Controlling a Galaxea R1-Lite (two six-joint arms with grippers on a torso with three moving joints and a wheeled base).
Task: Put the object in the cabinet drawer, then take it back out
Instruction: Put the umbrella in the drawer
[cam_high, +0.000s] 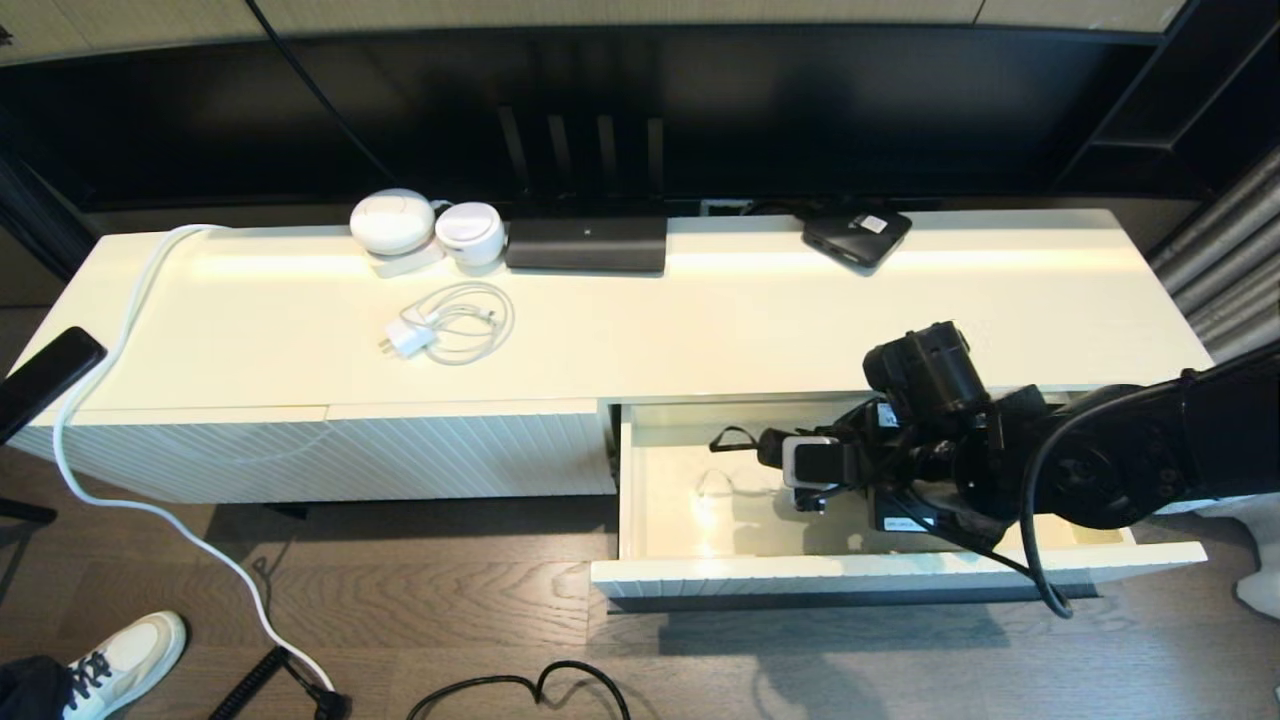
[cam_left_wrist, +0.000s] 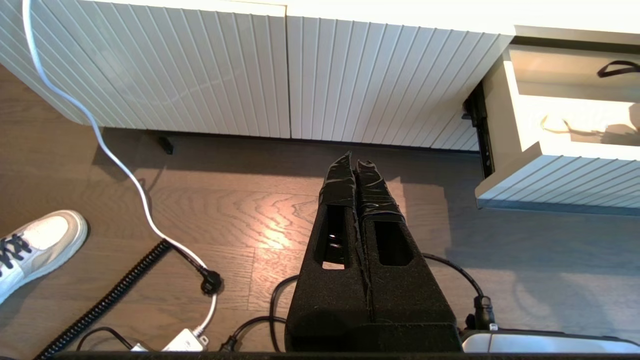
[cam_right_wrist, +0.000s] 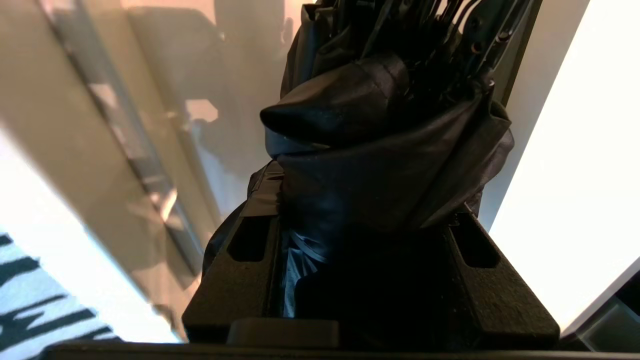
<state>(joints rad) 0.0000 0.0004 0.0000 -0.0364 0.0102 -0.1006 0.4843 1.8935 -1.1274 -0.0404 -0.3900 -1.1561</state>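
I should open my right gripper, because the black umbrella (cam_high: 768, 447) (cam_right_wrist: 384, 150) is low inside the drawer's rim and would lie there.
The cream cabinet drawer (cam_high: 900, 577) is pulled out at the right, its ribbed front facing me. My right gripper (cam_high: 850, 462) reaches into it from the right, shut on the black folding umbrella (cam_high: 768, 447). The handle end and thin wrist loop (cam_high: 733, 438) stick out to the left above the drawer floor. In the right wrist view bunchy black fabric (cam_right_wrist: 385, 150) fills the gap between the fingers (cam_right_wrist: 240, 260) of the right gripper (cam_right_wrist: 370, 225). My left gripper (cam_left_wrist: 355, 165) hangs shut and empty over the floor, left of the drawer (cam_left_wrist: 550, 172).
On the cabinet top lie a white charger with coiled cable (cam_high: 445, 330), a flat black box with a white label (cam_high: 857, 235), a black router (cam_high: 586, 243) and two white round devices (cam_high: 392, 222). A ribbed panel (cam_high: 330, 455) stands left of the drawer. Cables and a shoe (cam_high: 125, 655) lie on the floor.
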